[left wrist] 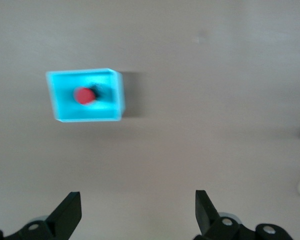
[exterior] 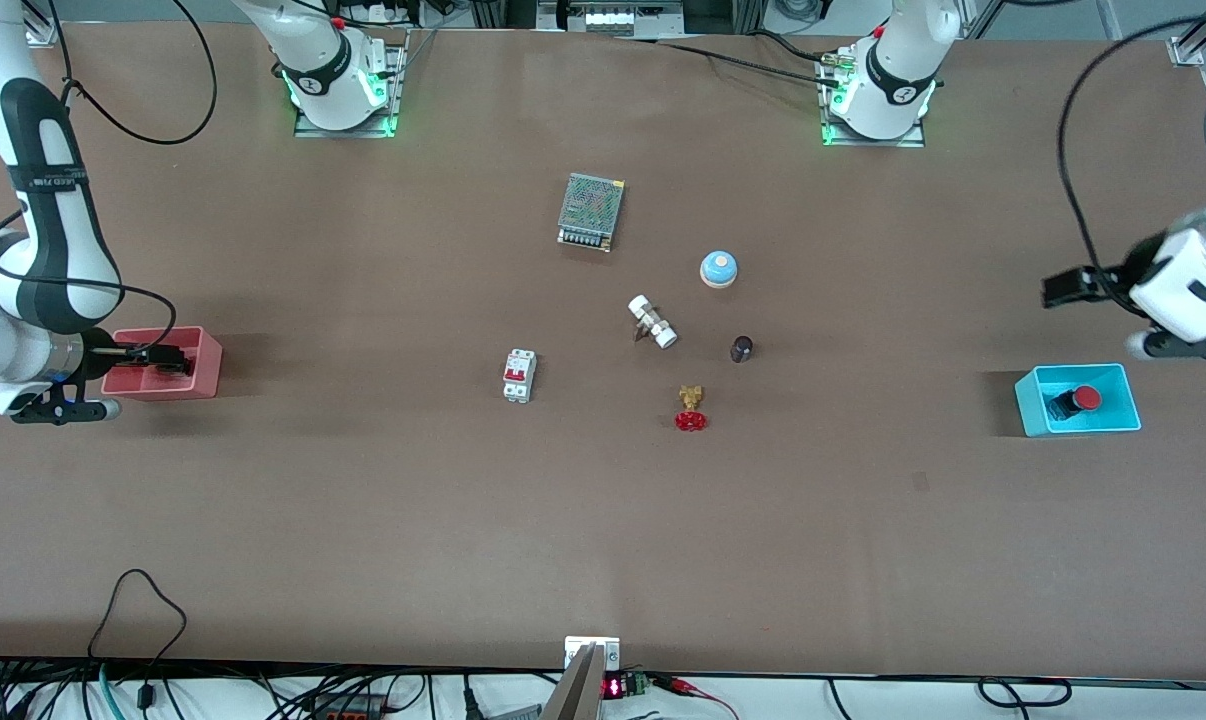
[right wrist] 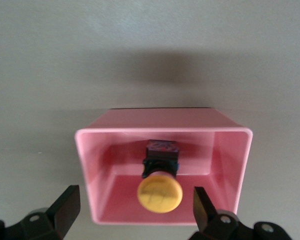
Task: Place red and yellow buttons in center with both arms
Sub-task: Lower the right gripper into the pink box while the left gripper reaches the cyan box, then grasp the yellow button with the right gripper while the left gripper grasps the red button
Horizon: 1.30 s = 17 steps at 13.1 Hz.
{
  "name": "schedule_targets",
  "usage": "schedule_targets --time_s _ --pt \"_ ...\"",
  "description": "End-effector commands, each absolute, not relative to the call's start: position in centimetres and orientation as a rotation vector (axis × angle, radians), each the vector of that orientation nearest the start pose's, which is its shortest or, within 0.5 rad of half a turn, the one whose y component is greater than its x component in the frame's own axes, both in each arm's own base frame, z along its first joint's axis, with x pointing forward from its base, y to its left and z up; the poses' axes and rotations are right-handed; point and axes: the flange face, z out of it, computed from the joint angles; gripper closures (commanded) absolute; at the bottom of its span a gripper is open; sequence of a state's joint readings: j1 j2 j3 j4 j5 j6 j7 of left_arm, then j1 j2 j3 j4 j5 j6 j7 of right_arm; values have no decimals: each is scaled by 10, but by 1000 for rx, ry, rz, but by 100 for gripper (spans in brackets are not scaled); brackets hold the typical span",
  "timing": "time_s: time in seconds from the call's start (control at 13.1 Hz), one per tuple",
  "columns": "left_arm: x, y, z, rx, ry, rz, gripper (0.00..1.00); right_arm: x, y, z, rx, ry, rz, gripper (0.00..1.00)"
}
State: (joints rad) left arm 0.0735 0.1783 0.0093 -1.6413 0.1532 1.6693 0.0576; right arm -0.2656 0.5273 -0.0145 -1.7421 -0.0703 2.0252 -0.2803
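Observation:
My fingers are still above the yellow cap, so closing now would miss the cap. My right gripper lowers first, then closes on the cap.
The red button [exterior: 1078, 400] lies in a cyan bin [exterior: 1029, 408] at the left arm's end of the table. In the left wrist view the button [left wrist: 84, 96] and the bin [left wrist: 118, 95] show apart from the fingers. My left gripper [exterior: 1063, 288] is open and empty, up over the bare table beside the cyan bin; it also shows in the left wrist view [left wrist: 138, 202]. The yellow button [right wrist: 160, 192] lies in a pink bin [right wrist: 85, 165]. My right gripper [right wrist: 136, 196] is open, its fingers on either side of the yellow cap and not touching it. In the front view the right gripper [exterior: 160, 356] hides that button in the pink bin [exterior: 209, 366].
Around the table's middle stand a mesh-covered power supply [exterior: 591, 211], a blue dome [exterior: 719, 269], a white fitting [exterior: 652, 321], a small dark knob [exterior: 741, 348], a circuit breaker [exterior: 519, 375] and a red handwheel valve [exterior: 691, 412]. Bare brown tabletop [exterior: 603, 500] lies nearer the front camera.

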Motion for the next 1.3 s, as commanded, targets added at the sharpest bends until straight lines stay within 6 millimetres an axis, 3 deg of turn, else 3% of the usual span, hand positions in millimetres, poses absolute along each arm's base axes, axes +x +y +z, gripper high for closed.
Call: schedule_targets --time_s 0.0,0.15,0.31,0.38,0.61,1.07,1.22 --pt "622 107 464 -2946 84 211 0 614 -180 249 -3118 -100 381 0" --pt "635 142 420 -2955 67 177 0 614 -185 240 -3117 -113 374 0" --pt "644 164 372 -2965 64 147 0 613 -188 238 -3138 -143 381 0" --pt "642 182 358 -2972 83 127 0 613 -189 238 -3142 -147 384 0" --pt "635 209 300 -2987 84 87 2 609 -190 231 -3138 -154 408 0" --pt "624 223 248 -3064 34 152 6 603 -193 224 -3140 -162 438 0" --pt "621 232 236 -3100 33 143 7 603 -192 223 -3142 -169 445 24"
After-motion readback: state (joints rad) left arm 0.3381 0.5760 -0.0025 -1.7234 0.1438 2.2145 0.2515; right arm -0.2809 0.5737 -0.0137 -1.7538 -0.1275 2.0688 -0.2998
